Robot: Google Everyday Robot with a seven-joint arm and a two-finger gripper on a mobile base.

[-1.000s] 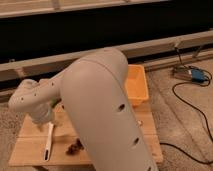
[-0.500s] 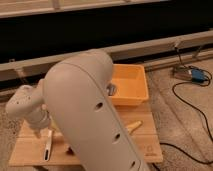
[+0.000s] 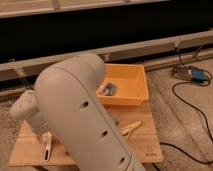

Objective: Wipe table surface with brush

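Note:
My gripper is going to grab the brush's slim handle next, so that it can wipe the table surface with the brush.
The table surface (image 3: pixel 146 146) is a light wooden plank top, mostly covered by my big pale arm (image 3: pixel 85 120). The brush (image 3: pixel 47 148), slim and white, lies flat near the table's left front. My gripper (image 3: pixel 44 134) hangs at the end of the wrist (image 3: pixel 26 109) over the left side of the table, just above the brush's far end. It stands open, and I cannot make out any hold on the brush. The arm hides the middle of the table.
An orange plastic bin (image 3: pixel 134 95) sits on the table's back right, with a small dark and blue object (image 3: pixel 106 89) inside. A yellow piece (image 3: pixel 131 128) lies in front of the bin. On the carpet to the right are black cables (image 3: pixel 192 107) and a blue device (image 3: pixel 198 75).
My arm's elbow has swung left and nearer the camera, hiding more of the table's middle. The wrist has sunk a little toward the brush. The brush has stayed in place.

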